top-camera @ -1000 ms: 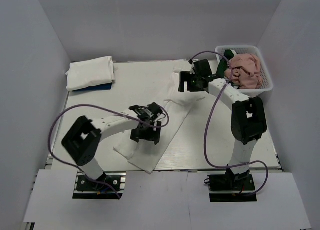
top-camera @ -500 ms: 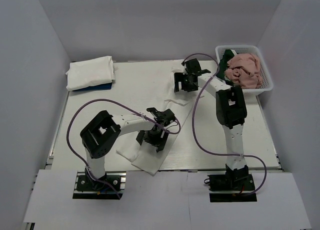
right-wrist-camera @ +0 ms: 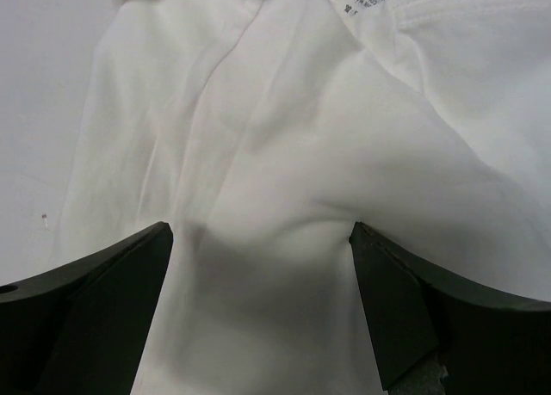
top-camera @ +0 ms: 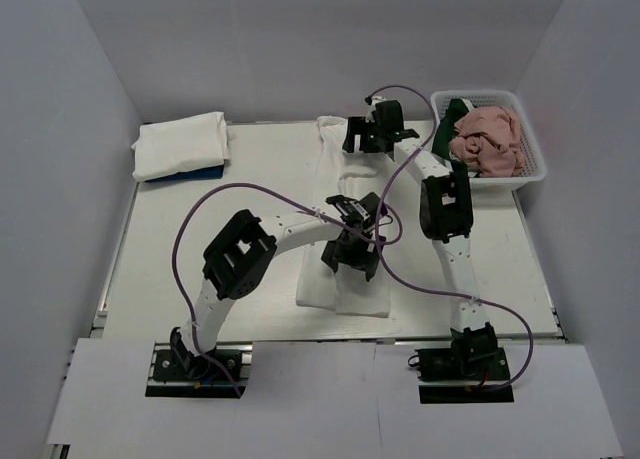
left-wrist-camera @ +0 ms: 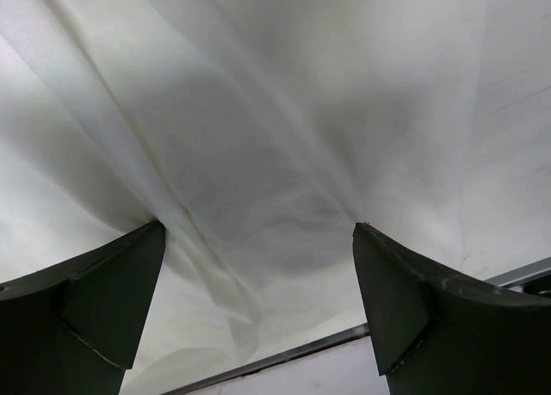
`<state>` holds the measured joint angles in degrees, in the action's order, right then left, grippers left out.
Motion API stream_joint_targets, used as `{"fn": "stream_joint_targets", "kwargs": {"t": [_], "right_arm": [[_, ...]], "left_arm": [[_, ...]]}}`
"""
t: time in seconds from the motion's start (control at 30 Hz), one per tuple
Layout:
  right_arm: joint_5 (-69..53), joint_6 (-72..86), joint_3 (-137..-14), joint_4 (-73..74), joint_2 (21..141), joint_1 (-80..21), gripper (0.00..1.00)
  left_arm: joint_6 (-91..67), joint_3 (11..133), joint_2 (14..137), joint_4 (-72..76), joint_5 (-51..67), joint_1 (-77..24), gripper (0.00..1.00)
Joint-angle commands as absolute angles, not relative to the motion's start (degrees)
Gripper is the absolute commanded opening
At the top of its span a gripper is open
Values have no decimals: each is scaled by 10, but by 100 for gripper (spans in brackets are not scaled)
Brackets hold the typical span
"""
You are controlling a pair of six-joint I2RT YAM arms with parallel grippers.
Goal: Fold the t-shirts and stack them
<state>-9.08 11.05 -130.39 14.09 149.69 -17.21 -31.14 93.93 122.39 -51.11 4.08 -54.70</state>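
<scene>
I should fold the white t-shirt's near end toward the collar next, so my left gripper needs to grab that end's corner on the stack side.
A white t-shirt (top-camera: 335, 184) lies as a long narrow strip up the middle of the table, from the near edge to the far edge. My left gripper (top-camera: 350, 257) is over its near part, and in the left wrist view (left-wrist-camera: 258, 225) it is open, fingers spread down on the wrinkled cloth (left-wrist-camera: 258, 137). My right gripper (top-camera: 370, 142) is over the far end, and in the right wrist view (right-wrist-camera: 261, 226) it is open over the collar end (right-wrist-camera: 284, 137). A stack of folded white t-shirts (top-camera: 180, 144) sits far left. A pink t-shirt (top-camera: 488, 137) and a dark green one (top-camera: 458, 114) lie in the basket.
The white mesh basket (top-camera: 500, 182) stands at the far right corner of the table. A blue item (top-camera: 185, 175) shows under the folded stack. Purple cables loop over both arms. White walls close in the table on three sides.
The white shirt has swung from lying diagonally to lying straight up the table. My left gripper moved right along its near part. My right gripper moved left and toward the far edge.
</scene>
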Motion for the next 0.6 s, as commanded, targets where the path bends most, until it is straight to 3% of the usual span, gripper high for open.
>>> {"fn": "stream_joint_targets", "kwargs": {"t": [0.0, 0.13, 0.23, 0.43, 0.57], "right_arm": [[-130, 114, -1330, 79, 1518, -163, 90], [-139, 93, -1333, 92, 1465, -166, 90], [-139, 82, -1298, 105, 1402, -169, 90], [-62, 74, -1028, 61, 1157, -199, 90], [-3, 180, -694, 7, 955, -207, 90]], "left_arm": [[-337, 947, 1252, -461, 67, -555, 100], [-337, 926, 1192, -455, 48, -560, 100], [-344, 883, 1107, -455, -36, -573, 100], [-400, 706, 926, -454, -135, -584, 100], [-483, 586, 845, -440, -167, -570, 100]]}}
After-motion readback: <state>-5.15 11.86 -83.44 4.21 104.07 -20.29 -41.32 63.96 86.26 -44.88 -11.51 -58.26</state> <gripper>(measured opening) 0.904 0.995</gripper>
